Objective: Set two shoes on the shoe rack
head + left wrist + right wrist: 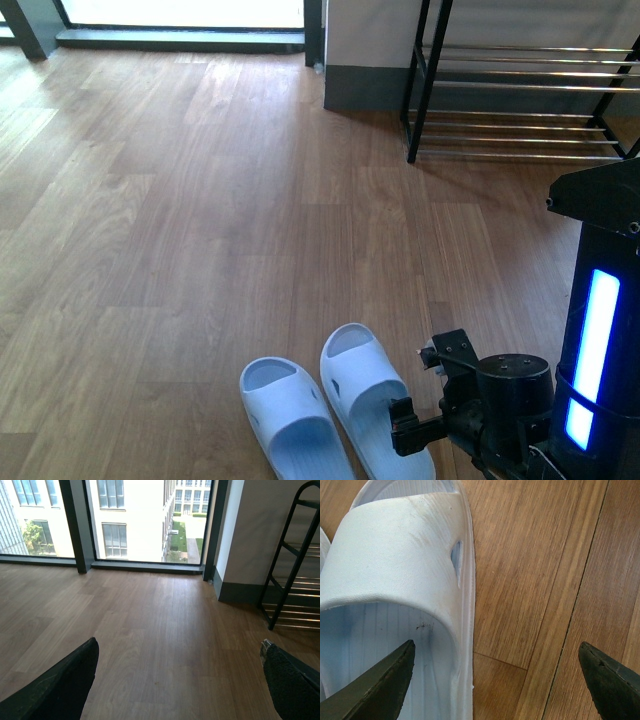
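Note:
Next, my right gripper pinches the sandal by the thin outer edge of its strap, since the slide sandal's broad arched strap [366, 376] spans its whole width.
Two pale blue-white slide sandals lie side by side on the wood floor near me, the left shoe [290, 425] and the right shoe [368, 390]. My right gripper [418, 395] hangs open just over the right shoe's outer edge. In the right wrist view, one finger [380, 690] is above that sandal's [395, 570] footbed and the other finger [612, 685] is above bare floor. The shoe rack [520, 90], black frame with chrome bars, stands at the far right against the wall. My left gripper [180, 680] is open over bare floor, facing the window [295, 555].
A white wall with dark skirting [365, 90] stands beside the rack. A large window with a dark frame [80, 530] runs along the far side. My own column with a blue light [600, 350] fills the right foreground. Wood floor [200, 220] stretches between the sandals and the rack.

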